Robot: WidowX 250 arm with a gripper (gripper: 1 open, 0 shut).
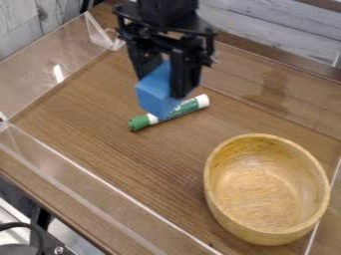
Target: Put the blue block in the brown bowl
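I need to move the blue block [158, 92] about 9 cm across, over the brown bowl [266, 188], and lower it about 6 cm with my gripper before I let go, because the block is still well short of the bowl.
The blue block [158, 92] hangs above the wooden table, held between the black fingers of my gripper [168, 78], which points straight down and is shut on it. It hovers just over the left part of the green-and-white marker [170, 113]. The brown bowl [266, 188] sits at the lower right, wide and with nothing inside, well apart from the gripper.
Clear plastic walls [54, 159] fence the wooden tabletop [94, 129] on all sides. The marker lies diagonally, behind and to the left of the bowl.
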